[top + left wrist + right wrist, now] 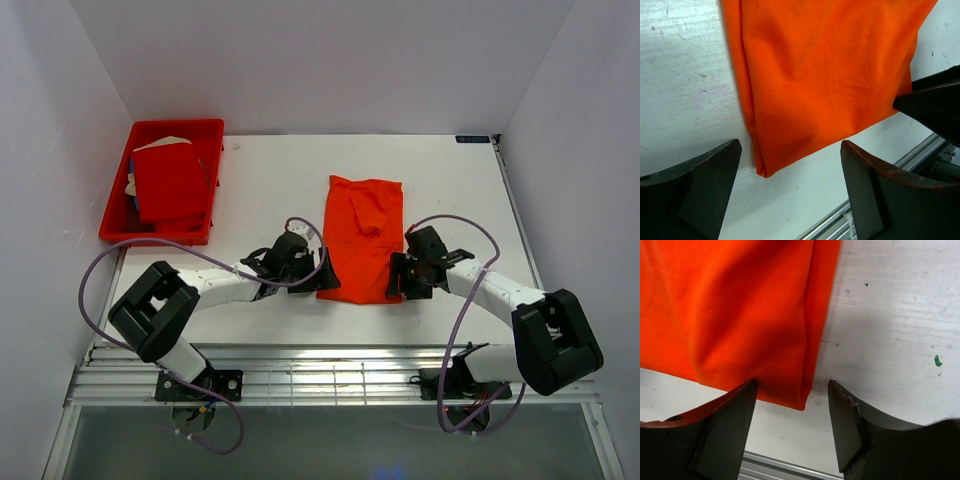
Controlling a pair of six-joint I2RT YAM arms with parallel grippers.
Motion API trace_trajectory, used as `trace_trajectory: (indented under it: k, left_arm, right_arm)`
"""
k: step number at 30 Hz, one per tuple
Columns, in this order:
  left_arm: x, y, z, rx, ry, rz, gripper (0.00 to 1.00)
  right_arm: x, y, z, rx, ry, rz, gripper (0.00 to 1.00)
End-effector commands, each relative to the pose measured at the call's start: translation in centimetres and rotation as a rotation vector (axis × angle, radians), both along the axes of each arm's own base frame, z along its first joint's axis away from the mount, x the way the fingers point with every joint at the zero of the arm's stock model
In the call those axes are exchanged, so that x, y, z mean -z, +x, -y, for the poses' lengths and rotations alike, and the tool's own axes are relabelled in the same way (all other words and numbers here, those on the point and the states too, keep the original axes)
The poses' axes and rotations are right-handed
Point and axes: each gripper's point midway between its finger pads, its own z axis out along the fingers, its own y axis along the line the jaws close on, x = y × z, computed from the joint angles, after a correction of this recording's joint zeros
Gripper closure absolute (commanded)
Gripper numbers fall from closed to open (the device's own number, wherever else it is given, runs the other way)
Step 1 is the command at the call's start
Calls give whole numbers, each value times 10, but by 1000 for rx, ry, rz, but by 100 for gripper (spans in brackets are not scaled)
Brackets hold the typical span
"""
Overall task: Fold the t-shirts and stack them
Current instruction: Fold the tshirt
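Note:
The t-shirt's near end needs to fold over evenly, so my left gripper should next grab the orange t-shirt's near corner (321,296) (768,166), opposite my right gripper's corner.
The bright orange t-shirt (362,238) lies folded into a long strip at the table's middle. My left gripper (316,276) is open at its near left corner; in the left wrist view the corner (765,167) lies between my spread fingers (700,190), not gripped. My right gripper (396,277) is open at the near right corner; in the right wrist view that corner (800,400) sits between my fingers (845,425), not gripped. The deeper red t-shirt (170,183) lies folded in the red tray (116,233) at the far left.
White cloth (160,145) shows under the red shirt in the tray. A metal rail (330,375) runs along the table's near edge. Purple cables (95,275) loop beside both arms. White walls enclose the table.

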Motion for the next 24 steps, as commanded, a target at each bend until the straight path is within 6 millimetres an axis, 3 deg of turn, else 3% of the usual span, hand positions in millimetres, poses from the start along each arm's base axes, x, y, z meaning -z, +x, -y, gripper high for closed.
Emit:
trace_trajectory:
  k: [1,8,18,22,24]
  left_arm:
    - [8,-3,-7,-13,44,-38,9]
    - [17,-7,-13,-23,87,-74,14]
    - [44,-16,-21,-7,219,-136,33]
    - [56,-21,-25,0,273,-166,46]
    - [63,-25,-28,12,301,-180,58]
  right_arm:
    - [1,4,-9,0,42,18,36]
    - [8,-1,-12,-5,54,-7,40]
    - [11,-3,-9,-5,36,-13,50]
    - [13,-4,-9,-7,27,-20,57]
    - [12,-2,-9,-9,26,-18,60]
